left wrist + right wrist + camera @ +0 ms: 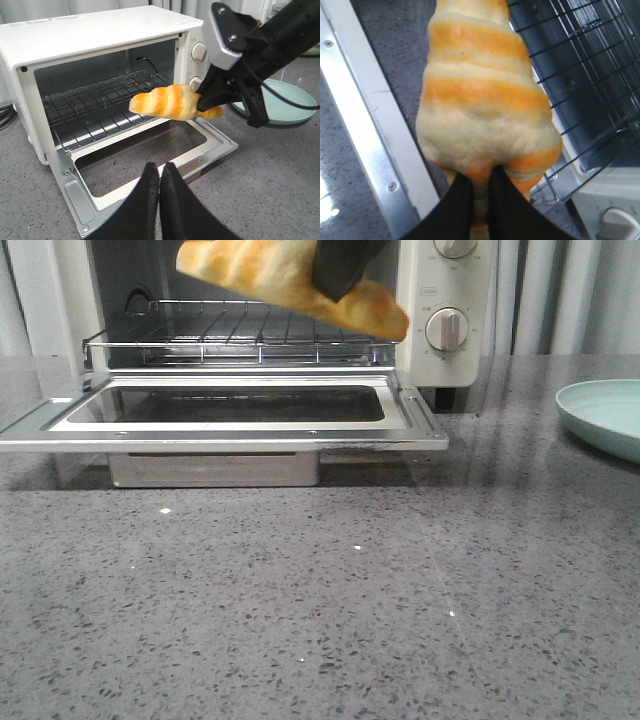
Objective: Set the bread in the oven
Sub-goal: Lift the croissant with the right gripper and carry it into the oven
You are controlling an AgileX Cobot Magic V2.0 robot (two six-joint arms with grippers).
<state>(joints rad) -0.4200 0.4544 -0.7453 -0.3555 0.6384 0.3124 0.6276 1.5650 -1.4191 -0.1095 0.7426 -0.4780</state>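
Note:
The bread (270, 270) hangs tilted high in front of the wire rack (180, 335), so it's too early to let go. My right gripper should stay closed on it and first move about 10 cm into the oven, over the rack, and about 2 cm down.
The bread (270, 270), a golden-orange striped croissant loaf, hangs in the air in front of the open oven (445, 360), above the lowered glass door (225, 430). My right gripper (479, 187) is shut around the middle of the bread (480, 100). It also shows in the left wrist view (205, 102), holding the bread (167, 102) tilted, higher than the wire rack (100, 100) and in front of it. My left gripper (159, 172) is shut and empty, hovering over the counter in front of the door. The left gripper is out of the front view.
A pale green plate (605, 415) lies on the grey speckled counter (320, 610) to the right of the oven. The oven's knobs (447, 328) face forward at its right side. The open door sticks out over the counter.

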